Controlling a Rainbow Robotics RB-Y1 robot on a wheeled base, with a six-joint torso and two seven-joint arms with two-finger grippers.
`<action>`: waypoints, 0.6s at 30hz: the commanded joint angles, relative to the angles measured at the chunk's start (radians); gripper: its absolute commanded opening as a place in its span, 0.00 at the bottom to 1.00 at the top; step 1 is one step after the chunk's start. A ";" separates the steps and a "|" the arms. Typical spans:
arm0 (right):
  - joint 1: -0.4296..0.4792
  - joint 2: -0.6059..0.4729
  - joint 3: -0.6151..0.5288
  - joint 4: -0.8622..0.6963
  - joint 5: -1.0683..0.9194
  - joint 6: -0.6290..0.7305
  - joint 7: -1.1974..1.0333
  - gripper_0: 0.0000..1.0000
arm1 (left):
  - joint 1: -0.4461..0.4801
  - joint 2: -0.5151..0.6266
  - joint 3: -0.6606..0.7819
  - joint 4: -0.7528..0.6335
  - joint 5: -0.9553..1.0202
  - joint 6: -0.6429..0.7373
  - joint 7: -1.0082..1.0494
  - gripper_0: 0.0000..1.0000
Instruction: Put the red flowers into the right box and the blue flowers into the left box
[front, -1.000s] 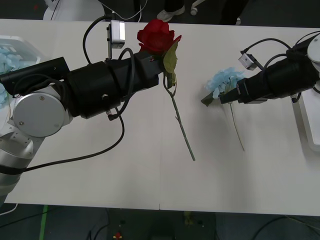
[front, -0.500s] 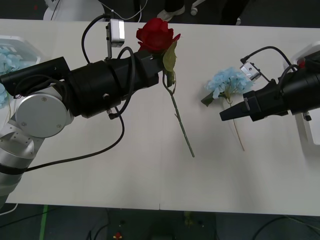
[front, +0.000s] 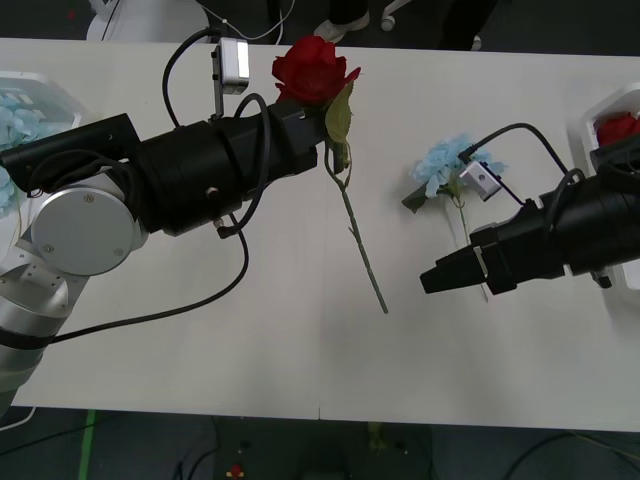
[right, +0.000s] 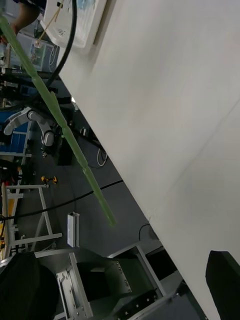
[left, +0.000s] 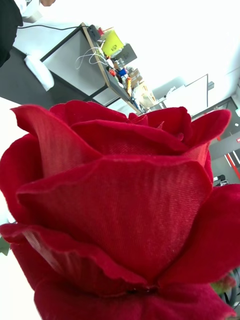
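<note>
My right gripper will grab the red flower's lower stem (front: 370, 272) next. My left gripper already fills the spot just under the bloom (front: 315, 68).
My left gripper (front: 320, 125) is shut on the stem of a red flower just under its bloom (front: 315, 68), held over the table's far middle. The bloom (left: 115, 200) looms close in the left wrist view, and its green stem (front: 362, 255) hangs down toward me. A blue flower (front: 452, 165) lies on the table right of centre, its thin stem pointing at the near edge. My right gripper (front: 430, 281) hovers open and holding nothing, near that stem's end, pointing left. The rose stem (right: 65, 135) crosses the right wrist view, where the black fingers (right: 222, 282) stand apart.
The right box (front: 600, 108) at the table's far right edge holds a red rose (front: 617, 127). The left box (front: 45, 85) at the far left edge holds blue flowers (front: 15, 118). A wide bare stretch of white table (front: 250, 340) lies between and near me.
My right gripper has drawn back from the blue flower toward the near edge and leftward, leaving the flower lying on the table. The left arm and its rose have barely moved.
</note>
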 joint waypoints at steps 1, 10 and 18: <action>0.006 0.069 0.019 -0.052 0.053 -0.048 0.033 0.97 | -0.044 -0.027 -0.010 -0.003 -0.014 -0.016 0.029 0.00; 0.004 0.124 0.080 -0.064 0.134 -0.099 0.022 0.96 | -0.055 -0.036 -0.011 0.009 -0.029 -0.016 0.034 0.00; 0.004 0.175 0.105 -0.064 0.147 -0.143 0.021 0.74 | -0.061 -0.048 -0.016 0.025 -0.031 -0.016 0.032 0.00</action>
